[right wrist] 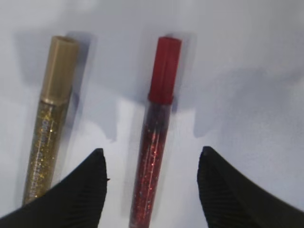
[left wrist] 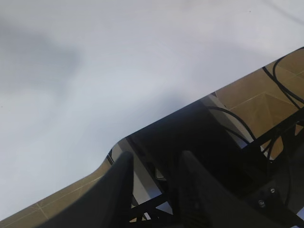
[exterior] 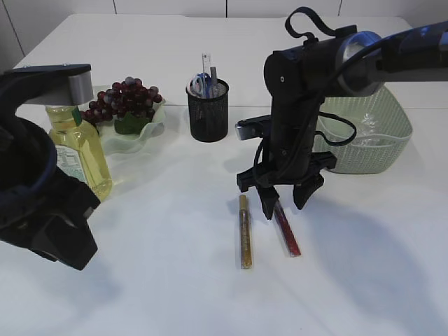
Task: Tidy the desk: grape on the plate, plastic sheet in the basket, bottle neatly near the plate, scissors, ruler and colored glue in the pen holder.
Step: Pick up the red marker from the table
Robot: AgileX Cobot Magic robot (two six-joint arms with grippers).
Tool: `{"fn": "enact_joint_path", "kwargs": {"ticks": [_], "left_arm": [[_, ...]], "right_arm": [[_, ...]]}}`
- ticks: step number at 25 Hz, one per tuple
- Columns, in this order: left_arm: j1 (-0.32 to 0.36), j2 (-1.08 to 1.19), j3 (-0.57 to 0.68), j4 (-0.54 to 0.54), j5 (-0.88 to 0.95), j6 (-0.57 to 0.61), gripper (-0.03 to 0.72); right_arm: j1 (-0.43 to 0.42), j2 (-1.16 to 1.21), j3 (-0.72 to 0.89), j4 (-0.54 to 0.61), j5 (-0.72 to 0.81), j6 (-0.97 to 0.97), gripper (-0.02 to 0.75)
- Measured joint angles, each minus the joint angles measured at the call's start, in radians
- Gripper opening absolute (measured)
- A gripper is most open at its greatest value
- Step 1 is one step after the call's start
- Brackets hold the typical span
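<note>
My right gripper needs to reach the red glitter glue tube. It should grab its clear glittery body [exterior: 286,231] and leave the tube's red cap free above the pen holder [exterior: 208,112].
A red glitter glue tube [exterior: 286,229] and a gold one [exterior: 244,231] lie side by side on the white table. My right gripper [exterior: 285,203] is open just above the red tube, one finger on each side of it; the wrist view shows the red tube [right wrist: 154,137] between the fingers [right wrist: 151,159] and the gold tube [right wrist: 47,118] to the left. Grapes [exterior: 122,99] lie on the green plate [exterior: 157,124]. The yellow bottle [exterior: 78,150] stands beside the plate. Scissors and ruler [exterior: 204,80] stand in the black pen holder [exterior: 208,112]. My left gripper [left wrist: 154,164] is open and empty at the table's edge.
A pale green basket [exterior: 378,133] with the clear plastic sheet [exterior: 367,129] in it stands at the right, behind my right arm. The left arm's dark bulk [exterior: 42,210] fills the left front of the table.
</note>
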Motion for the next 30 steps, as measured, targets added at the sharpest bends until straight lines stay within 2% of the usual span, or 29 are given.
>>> {"fn": "enact_joint_path", "kwargs": {"ticks": [10,16,24,27,30], "left_arm": [[0.0,0.0,0.0,0.002,-0.001,0.0,0.238],[0.0,0.0,0.0,0.002,-0.002,0.0,0.238],[0.0,0.0,0.0,0.004,-0.002,0.0,0.235],[0.0,0.0,0.0,0.004,-0.002,0.0,0.235],[0.0,0.0,0.0,0.004,-0.002,0.0,0.235]], "right_arm": [[0.0,0.032,-0.008,-0.006,-0.021,0.002,0.472],[0.0,0.058,-0.008,-0.004,-0.013,0.004,0.414],[0.0,0.059,-0.01,-0.001,-0.011,0.004,0.4],[0.0,0.059,-0.01,-0.001,-0.011,0.004,0.349],[0.0,0.059,-0.01,-0.001,-0.011,0.004,0.261]]}}
